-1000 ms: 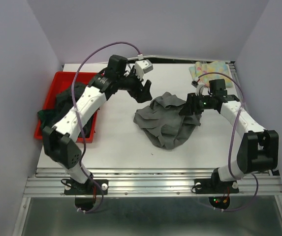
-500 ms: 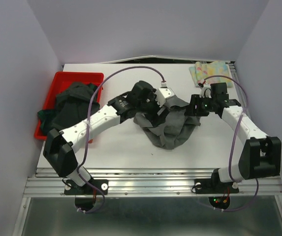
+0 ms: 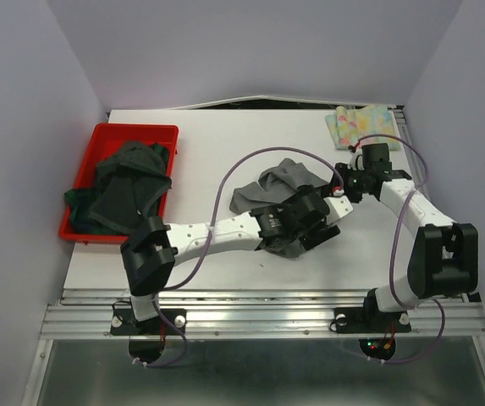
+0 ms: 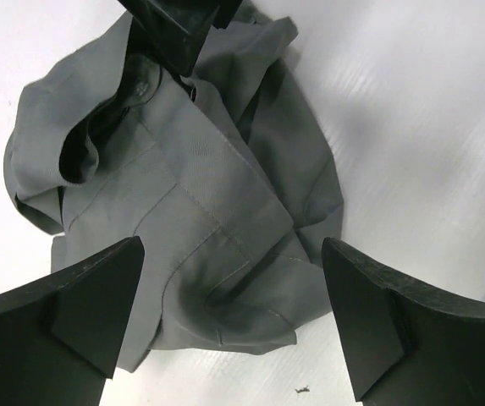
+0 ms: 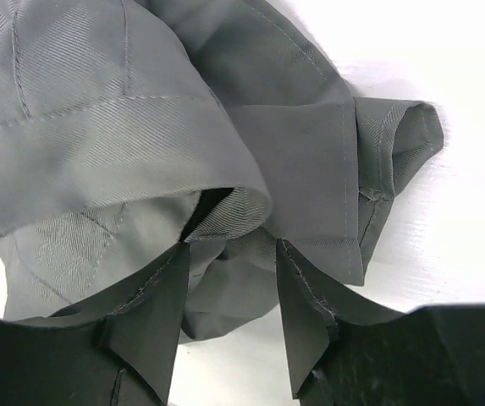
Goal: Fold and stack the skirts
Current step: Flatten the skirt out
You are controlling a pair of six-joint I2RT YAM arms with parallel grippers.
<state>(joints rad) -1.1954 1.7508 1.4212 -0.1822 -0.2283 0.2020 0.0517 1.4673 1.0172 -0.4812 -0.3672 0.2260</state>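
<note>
I should grab the crumpled grey skirt (image 4: 200,194) by its stitched band (image 4: 246,230) with my left gripper next. The rest of the skirt will then stay free to spread for folding.
A crumpled grey skirt (image 3: 267,184) lies mid-table. My left gripper (image 3: 313,228) hangs over its near right part, open wide; in the left wrist view (image 4: 231,247) the grey skirt (image 4: 200,194) lies below, between the spread fingers, untouched. My right gripper (image 3: 342,184) is at the skirt's right edge. In the right wrist view (image 5: 229,250) it is open about halfway, fingertips right at a fold of the grey skirt (image 5: 140,127), nothing pinched. A folded pastel floral skirt (image 3: 360,125) lies at the back right. Dark skirts (image 3: 124,182) fill the red bin.
The red bin (image 3: 81,173) stands at the left edge of the table. The left arm (image 3: 217,237) stretches low across the table's near middle. The right gripper's fingers (image 4: 174,25) show at the top of the left wrist view. Walls close in on both sides.
The left arm has swung from the back left of the grey skirt across to the skirt's near right side, and its jaws have widened. The right gripper has stayed at the skirt's right edge.
</note>
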